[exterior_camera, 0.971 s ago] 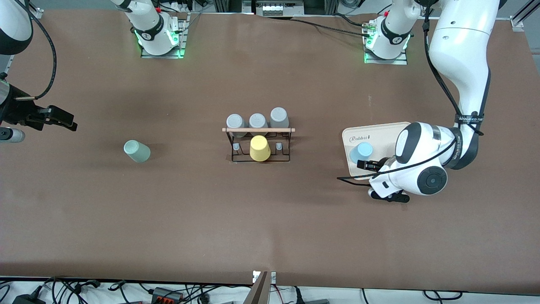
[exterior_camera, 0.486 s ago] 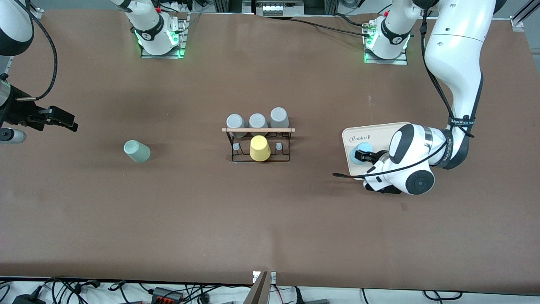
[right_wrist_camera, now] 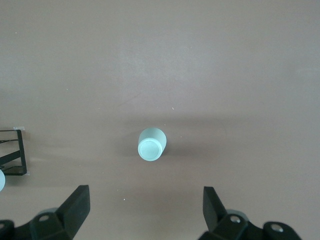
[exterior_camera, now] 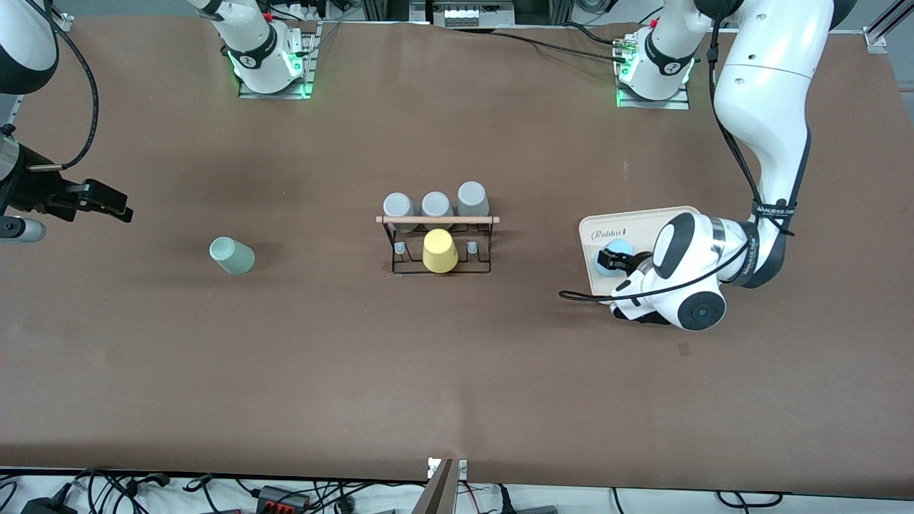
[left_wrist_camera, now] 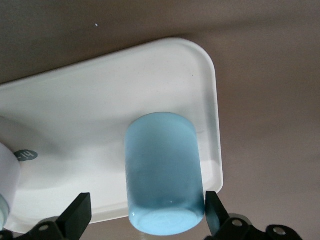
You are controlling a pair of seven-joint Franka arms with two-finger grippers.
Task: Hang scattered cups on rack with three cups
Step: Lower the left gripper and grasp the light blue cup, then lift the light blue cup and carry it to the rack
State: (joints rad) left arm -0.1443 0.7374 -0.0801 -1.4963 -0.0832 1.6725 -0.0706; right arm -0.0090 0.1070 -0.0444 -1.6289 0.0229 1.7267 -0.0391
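The left gripper grabs the cup's sides near its base next, to hang the light blue cup on the black wire rack.
The light blue cup (exterior_camera: 610, 257) stands base up on the cream tray (exterior_camera: 643, 227) toward the left arm's end of the table. My left gripper (exterior_camera: 620, 265) is open around it. In the left wrist view the cup (left_wrist_camera: 162, 170) sits between the fingers (left_wrist_camera: 77, 216), close to one and apart from the other. The sage green cup (exterior_camera: 231, 255) stands on the table toward the right arm's end. My right gripper (exterior_camera: 107, 202) waits open in the air near that end, and its wrist view shows the green cup (right_wrist_camera: 151, 145) beyond the open gripper (right_wrist_camera: 145, 212). The black wire rack (exterior_camera: 437, 246) stands at mid-table.
A yellow cup (exterior_camera: 439, 250) sits on the rack under its wooden rod (exterior_camera: 437, 220). Three grey cups (exterior_camera: 437, 205) stand in a row just farther from the camera. A white round object (left_wrist_camera: 7, 175) sits on the tray (left_wrist_camera: 90, 110) beside the blue cup.
My left gripper has moved in over the tray and now has the blue cup between its open fingers. The right arm has barely moved. The cups have not moved.
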